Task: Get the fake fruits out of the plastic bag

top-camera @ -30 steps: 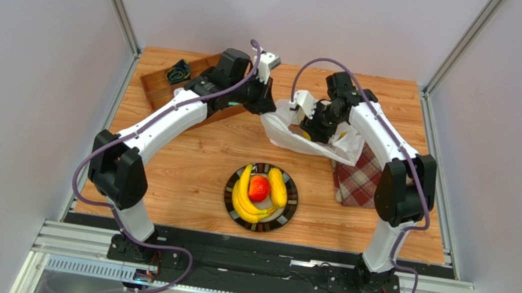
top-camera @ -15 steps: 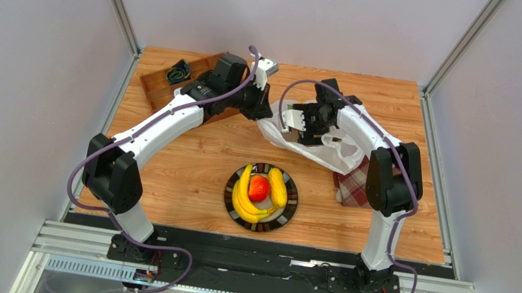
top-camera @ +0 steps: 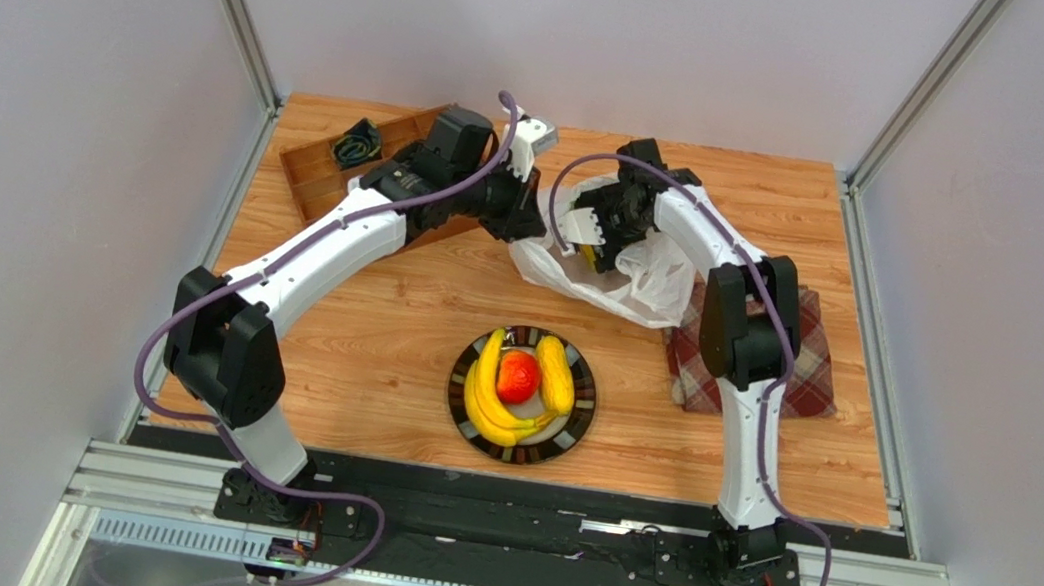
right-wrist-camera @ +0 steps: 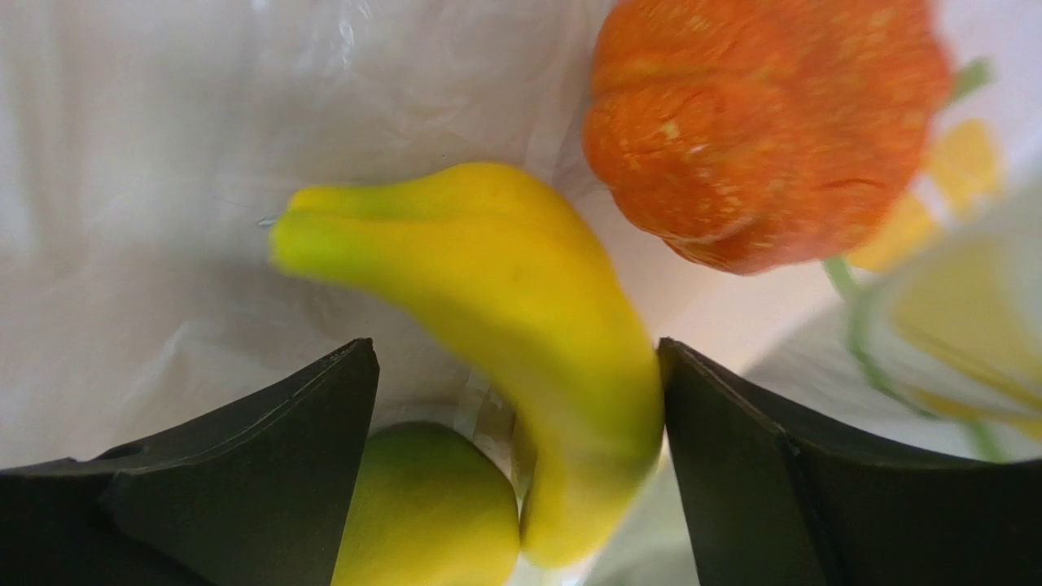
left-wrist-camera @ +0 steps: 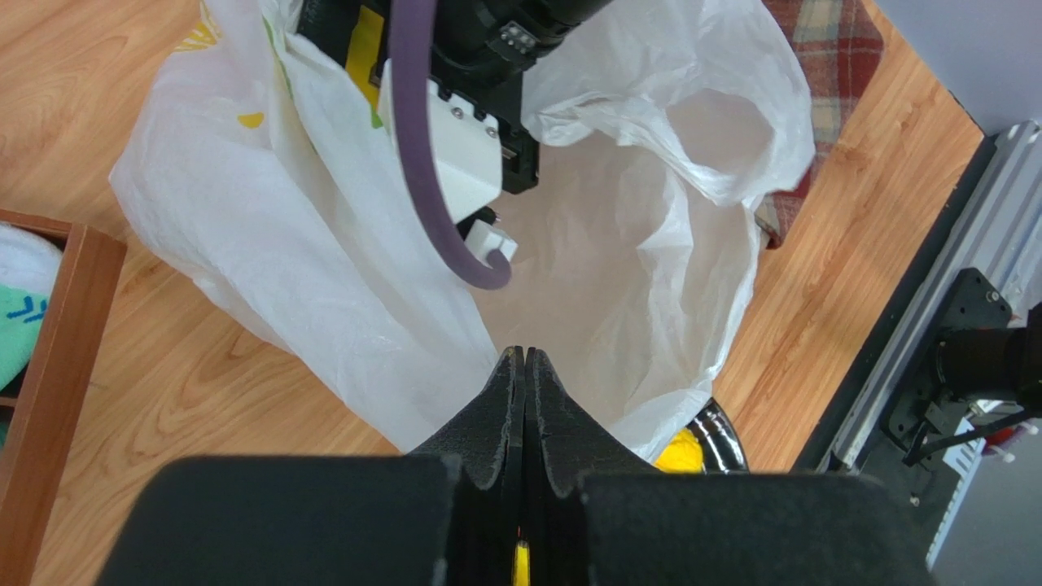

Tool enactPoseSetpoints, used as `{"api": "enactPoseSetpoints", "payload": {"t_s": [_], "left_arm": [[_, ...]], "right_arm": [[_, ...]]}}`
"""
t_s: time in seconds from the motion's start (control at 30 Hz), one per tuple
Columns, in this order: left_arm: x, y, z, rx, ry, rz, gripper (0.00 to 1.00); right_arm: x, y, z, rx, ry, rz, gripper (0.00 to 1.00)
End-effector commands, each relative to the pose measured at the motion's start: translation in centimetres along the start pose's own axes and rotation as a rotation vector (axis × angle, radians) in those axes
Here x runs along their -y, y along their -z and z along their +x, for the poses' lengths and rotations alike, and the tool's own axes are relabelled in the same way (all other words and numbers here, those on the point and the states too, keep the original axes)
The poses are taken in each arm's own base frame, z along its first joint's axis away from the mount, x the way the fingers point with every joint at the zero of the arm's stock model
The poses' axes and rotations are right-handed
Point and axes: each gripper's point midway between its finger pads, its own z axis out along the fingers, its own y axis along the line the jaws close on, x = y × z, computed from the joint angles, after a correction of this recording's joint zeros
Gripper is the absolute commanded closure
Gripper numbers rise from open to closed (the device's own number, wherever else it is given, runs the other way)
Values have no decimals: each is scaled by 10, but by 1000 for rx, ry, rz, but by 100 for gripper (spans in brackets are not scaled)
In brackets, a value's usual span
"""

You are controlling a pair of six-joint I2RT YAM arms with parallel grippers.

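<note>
The yellow banana's stem end should stay free to leave the bag, so my right gripper needs to grab the banana next by its thick body near the blunt end [top-camera: 588, 257].
The white plastic bag [top-camera: 633, 270] lies open at the table's back centre. My left gripper [top-camera: 529, 222] is shut on the bag's rim [left-wrist-camera: 428, 403] and holds its mouth up. My right gripper [top-camera: 596, 242] is inside the bag, open. In the right wrist view its fingers [right-wrist-camera: 294, 452] stand either side of a yellow banana [right-wrist-camera: 514, 305] and a green round fruit [right-wrist-camera: 422, 507]; the banana touches the right finger. An orange round fruit [right-wrist-camera: 764, 122] lies just beyond. Two bananas [top-camera: 487, 398] and a red fruit [top-camera: 519, 378] lie on the dark plate [top-camera: 583, 419].
A red plaid cloth [top-camera: 805, 376] lies under the bag at the right. A wooden tray [top-camera: 316, 175] with a dark coiled thing [top-camera: 355, 146] stands at the back left. Grey walls close in both sides.
My right gripper has swung left and gone deeper into the bag's mouth. The bag has bunched toward the left. My left gripper has kept its hold, shifting slightly.
</note>
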Motion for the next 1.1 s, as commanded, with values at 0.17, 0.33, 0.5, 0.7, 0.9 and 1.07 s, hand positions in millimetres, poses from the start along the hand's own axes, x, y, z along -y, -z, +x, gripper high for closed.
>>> {"api": "enactPoseSetpoints", "payload": {"t_s": [0.17,0.33,0.5,0.7,0.9,1.07], "left_arm": [[6,8,-21,52,-38,14,100],[2,5,-23,59,-36,-1,100],[1,3,-28,72,-27,4,100],[-6,0,-37,107,8,2,100],[-14,-5,-45,137,109,7,100],[-28,-8,-46,144,207,5,100]], "right_arm": [[-25,-15,12,12,145,-152,32],[-20,3,1,26,98,-65,76],[-9,53,-22,80,-36,41,82],[-1,129,-51,150,-348,135,80],[19,157,-54,284,-828,173,76],[37,173,-39,411,-1180,189,75]]}}
